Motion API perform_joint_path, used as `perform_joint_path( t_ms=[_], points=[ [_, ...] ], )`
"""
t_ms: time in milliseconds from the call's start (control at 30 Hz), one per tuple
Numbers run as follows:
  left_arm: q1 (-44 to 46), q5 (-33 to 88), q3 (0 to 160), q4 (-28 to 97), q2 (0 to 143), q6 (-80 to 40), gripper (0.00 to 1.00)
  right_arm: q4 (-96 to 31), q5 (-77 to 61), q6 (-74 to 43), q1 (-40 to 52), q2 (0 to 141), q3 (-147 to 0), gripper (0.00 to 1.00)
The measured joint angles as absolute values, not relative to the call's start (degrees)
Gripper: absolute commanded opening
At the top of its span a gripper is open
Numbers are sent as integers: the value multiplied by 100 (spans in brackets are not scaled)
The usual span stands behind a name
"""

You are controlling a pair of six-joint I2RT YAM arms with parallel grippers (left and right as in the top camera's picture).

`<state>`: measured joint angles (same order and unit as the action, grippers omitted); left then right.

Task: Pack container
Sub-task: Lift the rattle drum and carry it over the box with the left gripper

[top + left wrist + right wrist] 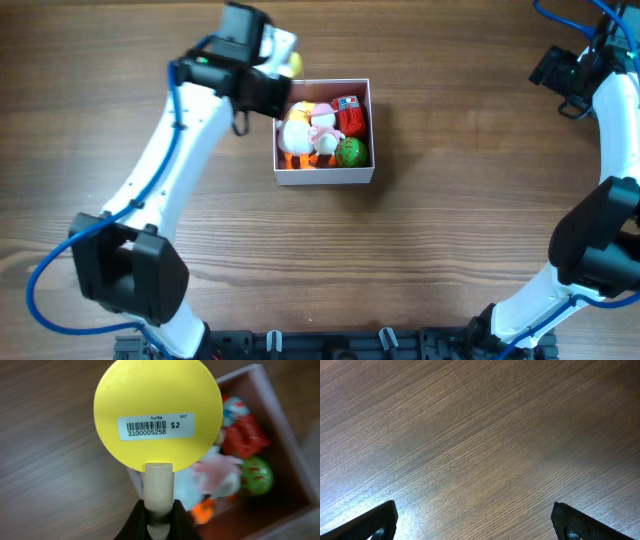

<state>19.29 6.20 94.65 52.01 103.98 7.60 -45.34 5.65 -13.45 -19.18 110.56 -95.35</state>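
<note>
I should keep holding the yellow paddle with my left gripper and move it about 7 cm to the right and about 5 cm down before I let go, because its round head [296,65] is hanging past the box's back rim [328,80].
The container [325,177] is a shallow white box with a pink inside, at the table's middle back. It holds a red toy [349,117], a green ball [351,152], and white, pink and orange toys [305,135]. My left gripper [277,72] hovers at the box's top left corner. It is shut on the pale wooden handle [158,487] of a yellow round paddle [158,415] with a barcode sticker. The box also shows in the left wrist view [280,435]. My right gripper [475,522] is open and empty over bare table at the far right.
The wooden table [400,260] surrounds the box. The right arm [600,110] stands along the right edge. The left arm [170,170] reaches across the left half.
</note>
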Motion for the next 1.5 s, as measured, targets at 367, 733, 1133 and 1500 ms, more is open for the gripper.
perform_joint_path(
  t_ms=[367, 733, 1133, 1500],
  points=[
    [2569, 698, 9465, 5024, 10654, 694, 13, -4532, 565, -1345, -1918, 11056, -9535, 100],
    [2502, 539, 9465, 4362, 11445, 676, 27, -4532, 565, -1345, -1918, 11056, -9535, 100],
    [1957, 167, 9463, 4309, 11487, 652, 51, -4532, 567, -1345, -1918, 11056, -9535, 100],
    [1879, 134, 9463, 4316, 11485, 502, 100, -4532, 565, -1345, -1918, 11056, -9535, 100]
  ],
)
